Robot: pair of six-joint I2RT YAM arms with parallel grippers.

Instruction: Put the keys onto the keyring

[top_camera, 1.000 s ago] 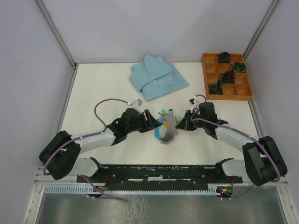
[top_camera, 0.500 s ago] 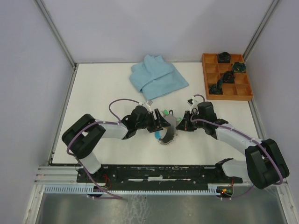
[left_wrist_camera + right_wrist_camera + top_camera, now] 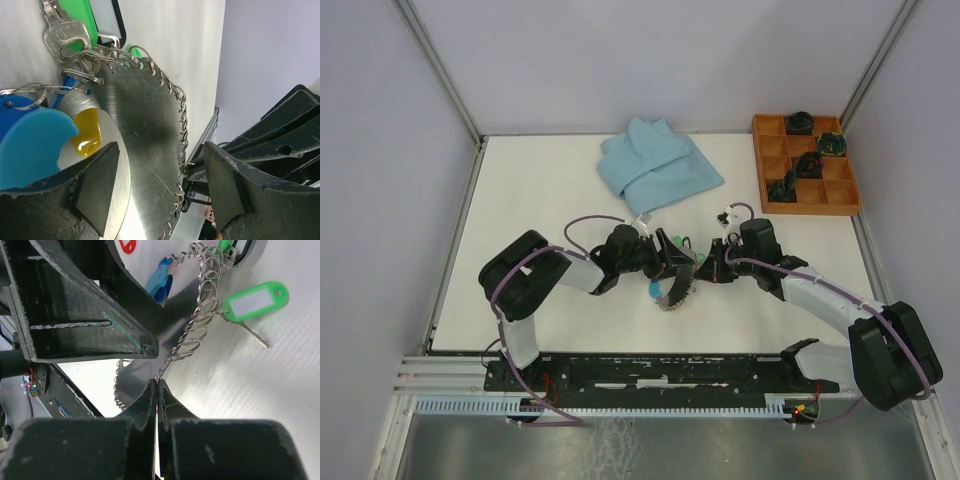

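Observation:
I should pinch the keyring with my left gripper by its shiny flat side (image 3: 154,150). The keyring's coiled edge then stays free to put the keys on.
The keyring (image 3: 678,288) is a large grey metal loop with a coiled wire edge, standing on edge between my two grippers. My left gripper (image 3: 160,165) is open, its fingers either side of the keyring's shiny face (image 3: 145,120) without pinching it. My right gripper (image 3: 157,382) is shut on the end of the keyring's coil (image 3: 197,325). A silver key (image 3: 67,36) with a green tag hangs on the coil. Beside it sit a blue tag (image 3: 30,145) and a yellow piece (image 3: 87,131). Another green-tagged key (image 3: 254,302) lies on the table by the coil.
A folded light-blue cloth (image 3: 656,165) lies at the back centre. An orange compartment tray (image 3: 840,190) holding dark objects stands at the back right. White walls and metal rails close in the table on both sides.
My left arm has folded in and its gripper has slid right to the keyring, opening wider. The right gripper has kept its hold in the same place.

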